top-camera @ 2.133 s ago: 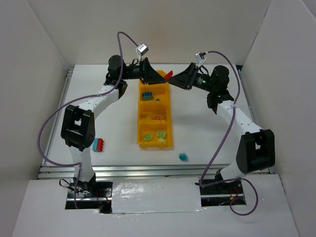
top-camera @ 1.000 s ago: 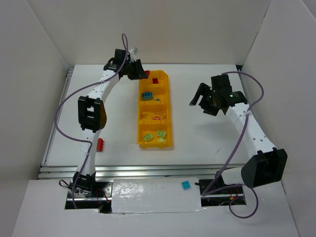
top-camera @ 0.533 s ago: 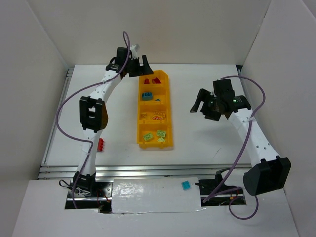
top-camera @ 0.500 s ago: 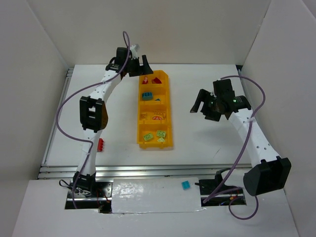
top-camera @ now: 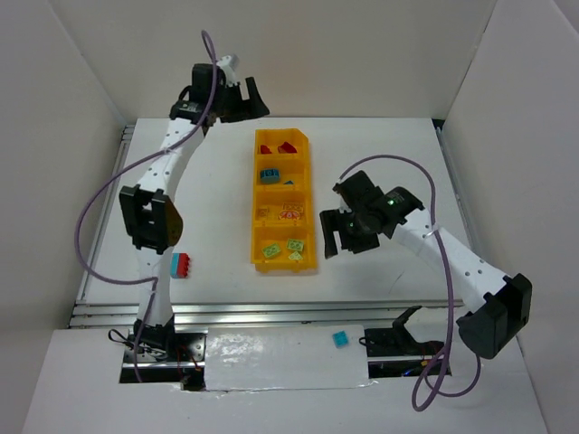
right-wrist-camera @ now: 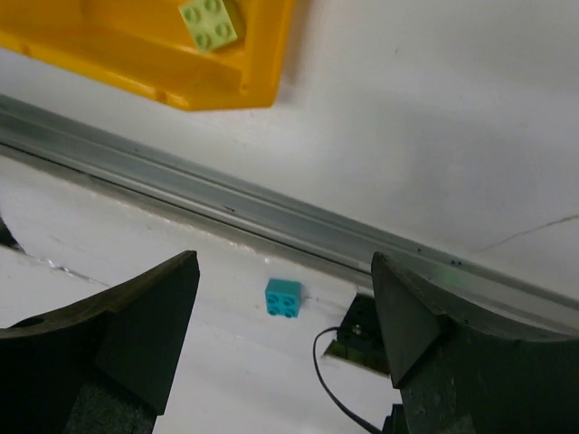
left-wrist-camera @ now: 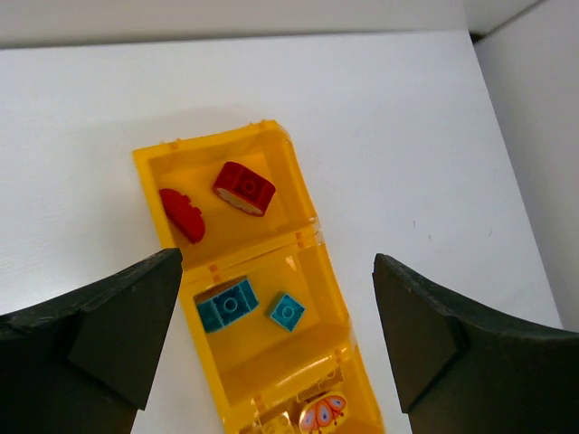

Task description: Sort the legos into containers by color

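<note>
My right gripper takes hold of the loose teal lego (right-wrist-camera: 283,298) by its plain sides next, to add it to the container of teal legos.
The long yellow-orange bin (top-camera: 310,194) lies mid-table with its containers in a row. Two red legos (left-wrist-camera: 244,187) sit in the far one, two teal ones (left-wrist-camera: 227,304) in the second and light green ones (top-camera: 282,247) in the nearest. My left gripper (top-camera: 255,99) hangs open and empty, high above the bin's far end (left-wrist-camera: 181,158). To the right of the bin's near end, my right gripper (top-camera: 331,233) is open and empty, pointing down toward the front rail. A loose teal lego (right-wrist-camera: 283,298) lies on the white front ledge, far below my right gripper (right-wrist-camera: 285,334).
A red and teal brick pair (top-camera: 181,265) rests on the table's left side beside the left arm. A butterfly-printed piece (left-wrist-camera: 323,413) lies in the third compartment with yellow bricks. A metal rail (right-wrist-camera: 271,221) and a cable opening (right-wrist-camera: 362,330) border the front ledge.
My left gripper opened over the far compartment, where a second red brick now lies, then drew up and back. My right arm swung left and nearer, to the bin's near end.
</note>
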Motion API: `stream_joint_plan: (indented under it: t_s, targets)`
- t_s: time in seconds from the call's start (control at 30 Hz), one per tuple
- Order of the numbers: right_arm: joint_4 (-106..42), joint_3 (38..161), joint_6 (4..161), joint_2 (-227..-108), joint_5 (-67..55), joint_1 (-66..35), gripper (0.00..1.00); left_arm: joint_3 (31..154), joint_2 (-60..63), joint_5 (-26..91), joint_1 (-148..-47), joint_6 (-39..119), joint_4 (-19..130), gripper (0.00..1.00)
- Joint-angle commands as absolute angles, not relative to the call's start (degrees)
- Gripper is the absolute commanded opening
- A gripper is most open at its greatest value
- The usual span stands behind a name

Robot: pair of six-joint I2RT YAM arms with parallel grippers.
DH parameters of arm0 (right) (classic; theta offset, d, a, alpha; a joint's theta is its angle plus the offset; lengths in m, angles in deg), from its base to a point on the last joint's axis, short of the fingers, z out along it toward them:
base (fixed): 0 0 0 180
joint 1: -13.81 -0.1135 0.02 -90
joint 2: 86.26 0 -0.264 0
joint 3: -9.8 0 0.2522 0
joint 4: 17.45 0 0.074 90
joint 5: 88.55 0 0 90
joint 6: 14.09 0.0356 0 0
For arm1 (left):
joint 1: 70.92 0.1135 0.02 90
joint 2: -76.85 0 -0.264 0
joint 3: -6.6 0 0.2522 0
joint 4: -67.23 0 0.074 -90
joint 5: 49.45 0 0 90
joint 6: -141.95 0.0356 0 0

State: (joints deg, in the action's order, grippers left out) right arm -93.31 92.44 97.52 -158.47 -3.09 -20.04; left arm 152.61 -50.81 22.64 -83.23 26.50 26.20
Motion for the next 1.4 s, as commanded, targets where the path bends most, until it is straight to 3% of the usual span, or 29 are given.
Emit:
stream_joint_plan:
  t_s: [0.0, 0.27, 0.67, 1.37]
  targets:
    - [-97.91, 90.70, 98.84, -156.93, 0.03, -24.75, 0.83, 149.57, -41.12, 31.81, -80.76, 25.33, 21.23, 0.99]
    - [-98.89, 80.01, 109.72, -156.23, -3.29, -34.25, 0.79, 140.00, -32.58, 41.95, -79.18, 24.79, 9.44, 0.99]
    - [-93.61, 69.26, 127.67, -149.98, 0.65, -49.81, 0.76, 118.55, -19.57, 37.39, -79.18, 26.38, 12.25, 0.99]
    - [-83.07, 62.67, 126.45, -157.98, -0.84, -52.72, 0.66, 111.24, -9.11, 38.09, -79.09, 28.49, 11.46, 1.00]
